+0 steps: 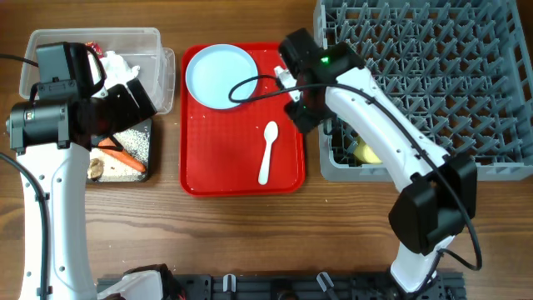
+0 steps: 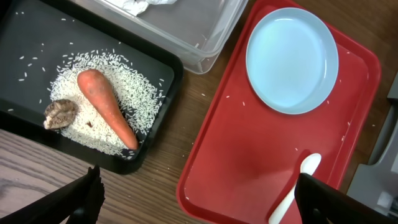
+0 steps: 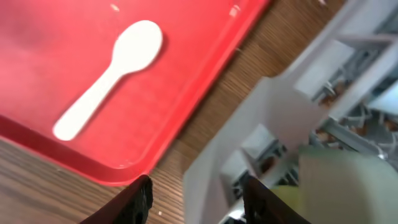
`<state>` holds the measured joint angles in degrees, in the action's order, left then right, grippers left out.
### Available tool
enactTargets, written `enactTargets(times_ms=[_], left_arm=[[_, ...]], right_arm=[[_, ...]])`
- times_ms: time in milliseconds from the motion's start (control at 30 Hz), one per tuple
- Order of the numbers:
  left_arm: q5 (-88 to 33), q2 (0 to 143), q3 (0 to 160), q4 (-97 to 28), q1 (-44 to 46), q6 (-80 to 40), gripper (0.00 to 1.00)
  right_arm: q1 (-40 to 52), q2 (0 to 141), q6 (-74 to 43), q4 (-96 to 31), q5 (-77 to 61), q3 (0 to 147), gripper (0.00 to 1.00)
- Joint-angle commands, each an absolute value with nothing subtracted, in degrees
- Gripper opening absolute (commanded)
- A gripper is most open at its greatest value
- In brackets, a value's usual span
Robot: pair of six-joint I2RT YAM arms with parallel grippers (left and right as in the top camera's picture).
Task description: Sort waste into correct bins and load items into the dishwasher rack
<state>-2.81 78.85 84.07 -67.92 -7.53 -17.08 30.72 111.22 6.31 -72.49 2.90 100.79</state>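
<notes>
My right gripper grabs the pale blue plate's rim on the rack-facing side next, since the opposite edge stays free to load into the rack [image 1: 433, 50].
A pale blue plate [image 1: 221, 76] and a white spoon [image 1: 268, 152] lie on the red tray [image 1: 200, 167]; both also show in the left wrist view, plate [image 2: 291, 59] and spoon [image 2: 298, 186]. The black tray [image 2: 25, 37] holds rice [image 2: 106, 112], the carrot [image 2: 106, 107] and a brownish lump [image 2: 60, 114]. The clear tub [image 1: 150, 46] holds white tissue [image 1: 117, 65] and a red-and-white wrapper [image 1: 93, 50]. My left gripper [image 2: 199, 199] is open and empty above the table, left of the red tray. My right gripper [image 3: 196, 199] is open over the red tray's right edge, beside the grey rack with a pale green bowl [image 3: 348, 186] and yellow cup [image 1: 366, 152].
The rack fills the right side of the table. The right arm [image 1: 375, 117] crosses over the rack's front left corner. The left arm [image 1: 58, 125] covers part of the black tray and tub. Stray rice grains dot the red tray.
</notes>
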Motion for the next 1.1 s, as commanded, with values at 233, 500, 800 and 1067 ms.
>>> enactTargets(times_ms=[233, 500, 800, 1067], left_arm=[[-1.83, 78.81, 84.49, -67.77, -7.79, -16.99, 1.0], [-1.85, 78.81, 84.49, -67.77, -7.79, -16.99, 1.0], [-1.85, 78.81, 84.49, -67.77, -7.79, -16.99, 1.0], [-1.85, 78.81, 84.49, -67.77, -7.79, -16.99, 1.0]], right_arm=[[26.41, 100.79, -7.92, -73.6, 6.13, 105.03, 0.49], [12.67, 96.77, -2.98, -76.25, 0.03, 94.15, 0.57], [12.75, 96.84, 3.16, -71.77, -11.16, 87.39, 0.57], [15.16, 96.36, 4.95, -70.78, -15.57, 87.88, 0.53]])
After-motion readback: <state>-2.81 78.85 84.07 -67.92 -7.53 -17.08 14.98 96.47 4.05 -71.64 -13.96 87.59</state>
